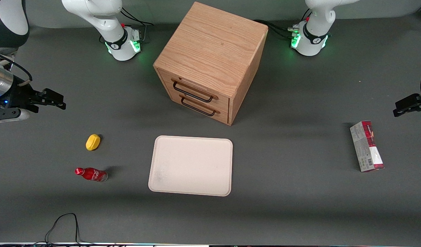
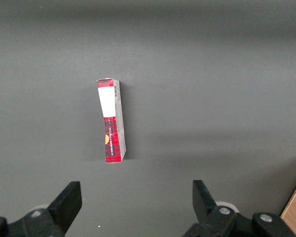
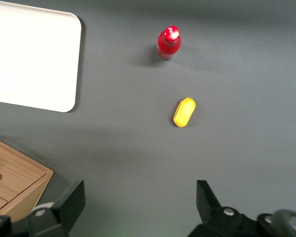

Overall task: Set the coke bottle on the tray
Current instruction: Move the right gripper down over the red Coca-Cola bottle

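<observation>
Next, the right gripper grips the coke bottle by its red cap end [image 1: 79, 171]. Then the right gripper places the bottle on the tray [image 1: 191, 165].
The small red coke bottle [image 1: 91, 174] with white script stands on the grey table toward the working arm's end, nearer the front camera than the yellow lemon-shaped object [image 1: 93, 142]. It also shows in the right wrist view [image 3: 168, 43]. The cream-white tray [image 1: 191, 165] lies flat and bare in front of the wooden drawer cabinet; its corner shows in the right wrist view [image 3: 34, 59]. My right gripper [image 1: 54, 99] hangs open and empty above the table, farther from the front camera than the lemon and the bottle, with its fingers [image 3: 71, 200] wide apart.
The wooden drawer cabinet [image 1: 212, 61] with two black handles stands mid-table, farther from the camera than the tray. A red and white box [image 1: 366, 146] lies toward the parked arm's end and shows in the left wrist view [image 2: 111, 120]. A black cable [image 1: 64, 224] lies at the table's front edge.
</observation>
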